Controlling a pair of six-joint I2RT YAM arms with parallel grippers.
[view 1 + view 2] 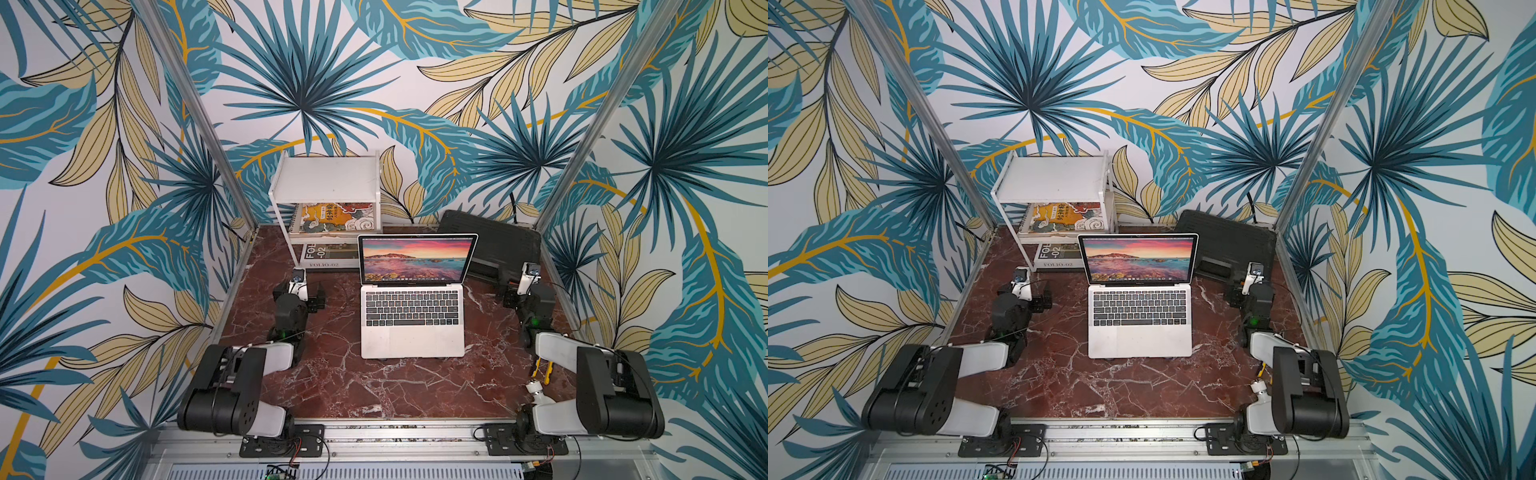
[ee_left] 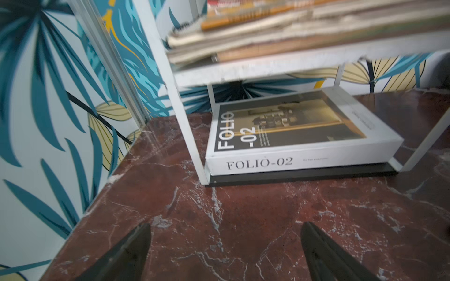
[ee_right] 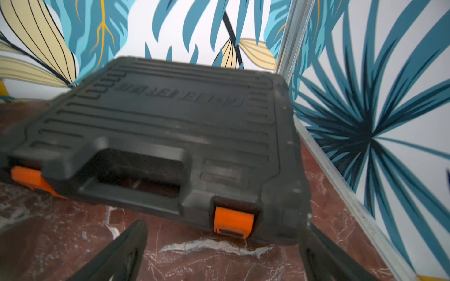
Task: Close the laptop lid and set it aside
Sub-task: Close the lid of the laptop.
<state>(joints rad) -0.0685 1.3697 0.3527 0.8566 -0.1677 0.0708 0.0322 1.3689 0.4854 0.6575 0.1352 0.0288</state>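
Note:
The right gripper pushes the laptop lid (image 1: 417,258) next, from behind its top edge with closed fingers, to fold it shut over the keyboard.
The silver-grey laptop (image 1: 411,340) (image 1: 1140,338) lies open in the middle of the red marble table in both top views. Its keyboard faces the front edge. The laptop lid (image 1: 417,258) (image 1: 1138,257) stands upright, and its screen shows a sunset coast picture. My left gripper (image 1: 309,293) (image 2: 225,225) hovers low over the table to the left of the laptop, open and empty, apart from it. My right gripper (image 1: 513,291) (image 3: 226,223) is to the right of the laptop, also open and empty. Neither wrist view shows the laptop.
A white shelf rack (image 1: 328,178) holding books stands at the back left, with a FOLIO-02 book (image 2: 292,136) under it, just ahead of my left gripper. A black tool case (image 3: 170,121) with orange latches lies at the back right, ahead of my right gripper. Aluminium posts and walls bound the table.

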